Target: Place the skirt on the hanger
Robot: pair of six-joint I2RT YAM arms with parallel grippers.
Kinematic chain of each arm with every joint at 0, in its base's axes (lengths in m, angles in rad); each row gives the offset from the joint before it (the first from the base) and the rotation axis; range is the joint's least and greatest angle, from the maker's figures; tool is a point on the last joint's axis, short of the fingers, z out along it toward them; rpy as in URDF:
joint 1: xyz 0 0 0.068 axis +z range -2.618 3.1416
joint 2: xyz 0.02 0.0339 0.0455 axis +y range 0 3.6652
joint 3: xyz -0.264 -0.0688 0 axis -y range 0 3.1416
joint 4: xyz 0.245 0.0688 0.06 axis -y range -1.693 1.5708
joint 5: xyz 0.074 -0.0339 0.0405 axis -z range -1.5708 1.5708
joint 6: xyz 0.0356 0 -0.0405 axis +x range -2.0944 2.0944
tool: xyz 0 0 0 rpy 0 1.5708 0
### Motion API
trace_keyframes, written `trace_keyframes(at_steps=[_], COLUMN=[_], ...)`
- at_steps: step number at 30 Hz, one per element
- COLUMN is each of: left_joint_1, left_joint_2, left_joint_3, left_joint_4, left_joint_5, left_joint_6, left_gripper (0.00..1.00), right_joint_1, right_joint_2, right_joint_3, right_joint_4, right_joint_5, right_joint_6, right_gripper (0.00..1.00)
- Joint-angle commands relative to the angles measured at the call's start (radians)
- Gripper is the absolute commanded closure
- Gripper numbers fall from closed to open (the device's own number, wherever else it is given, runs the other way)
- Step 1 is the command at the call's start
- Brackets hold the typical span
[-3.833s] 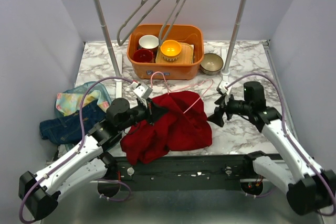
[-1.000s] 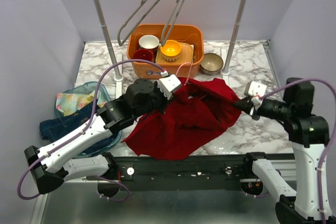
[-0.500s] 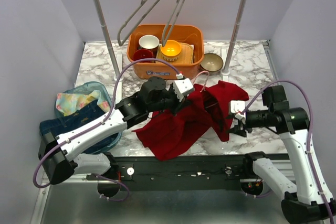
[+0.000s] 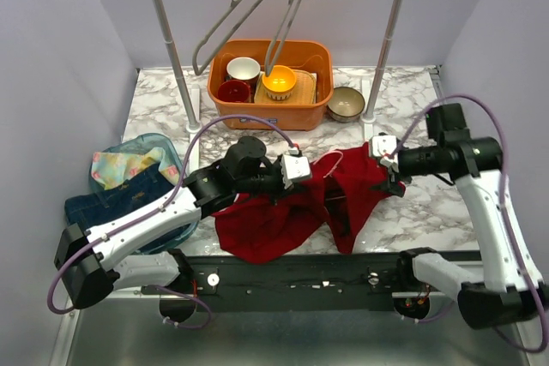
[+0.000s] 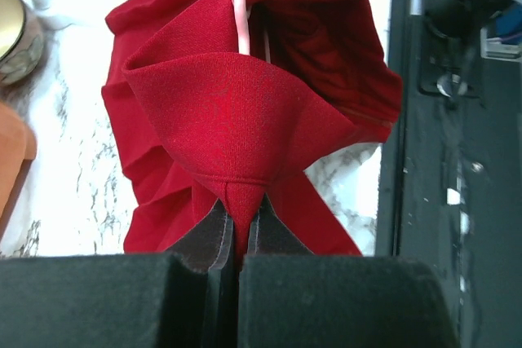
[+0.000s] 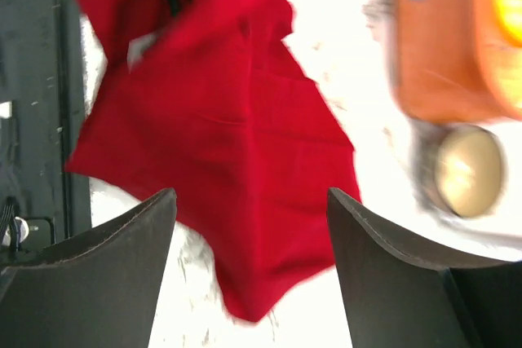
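Observation:
I will next use my right gripper to grab the skirt's edge (image 4: pixel 367 184) opposite my left gripper, beside the pink hanger. That leaves the hook for hanging.
The red skirt (image 4: pixel 283 212) lies bunched at the table's front centre, with a thin pink hanger (image 4: pixel 333 157) threaded into it. My left gripper (image 4: pixel 296 173) is shut on a fold of the skirt (image 5: pixel 236 120), and the pink hanger's rod (image 5: pixel 237 6) runs into the cloth just ahead of the jaws. My right gripper (image 4: pixel 386 169) is open and empty, hovering over the skirt's right part (image 6: pixel 236 144). Its fingers (image 6: pixel 106 258) stand wide apart and clear of the cloth.
An orange bin (image 4: pixel 270 113) with bowls stands at the back centre, under a rail with two grey hangers (image 4: pixel 236 19). A brass bowl (image 4: pixel 346 103) sits by the right rack post (image 4: pixel 386 49). A pile of clothes (image 4: pixel 120 186) lies at the left.
My right gripper is open and has risen over the skirt's right part. The stretched skirt has slumped onto the table. My left gripper still holds its fold.

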Motion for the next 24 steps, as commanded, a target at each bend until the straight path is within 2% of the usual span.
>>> trace_keyframes(at_steps=[1, 6, 9, 12, 13, 14, 15, 17, 19, 20, 21, 24], left_joint_1=[-0.005, -0.010, -0.011, -0.011, -0.011, -0.011, -0.011, -0.010, -0.010, -0.010, -0.010, -0.010], left_joint_2=[-0.075, -0.083, -0.086, -0.091, -0.098, -0.103, -0.109, -0.132, -0.153, -0.161, -0.167, -0.212], left_joint_3=[-0.019, -0.028, -0.032, -0.039, -0.048, -0.055, -0.065, -0.089, -0.095, -0.091, -0.088, -0.114], left_joint_4=[0.100, 0.140, 0.155, 0.170, 0.177, 0.196, 0.201, 0.249, 0.246, 0.209, 0.185, 0.148], left_joint_5=[0.126, 0.132, 0.131, 0.100, 0.094, 0.076, 0.060, 0.025, -0.079, -0.130, -0.208, -0.316], left_joint_6=[-0.002, -0.028, -0.034, -0.045, -0.047, -0.057, -0.068, -0.086, -0.116, -0.125, -0.128, -0.140], left_gripper=[1.00, 1.00, 1.00, 1.00, 1.00, 1.00, 1.00, 1.00, 0.81, 0.66, 0.35, 0.11], right_joint_1=[0.033, 0.147, 0.198, 0.202, 0.202, 0.202, 0.202, 0.202, 0.202, 0.198, 0.185, 0.077], right_joint_2=[0.110, 0.122, 0.116, 0.122, 0.122, 0.118, 0.109, 0.060, 0.025, 0.008, -0.027, -0.095], right_joint_3=[-0.088, -0.204, -0.241, -0.235, -0.237, -0.240, -0.249, -0.292, -0.304, -0.301, -0.298, -0.284], right_joint_4=[-0.154, -0.010, 0.062, 0.039, 0.032, 0.030, 0.045, 0.115, 0.172, 0.200, 0.212, 0.256], right_joint_5=[-0.155, -0.167, -0.175, -0.213, -0.216, -0.213, -0.207, -0.172, -0.097, -0.074, -0.054, -0.046], right_joint_6=[-0.199, -0.073, -0.012, -0.010, -0.010, -0.009, 0.029, 0.080, 0.215, 0.249, 0.327, 0.428], right_gripper=[0.19, 0.22, 0.32, 0.52, 0.77, 0.95, 0.99, 0.99, 0.99, 0.99, 0.99, 0.99])
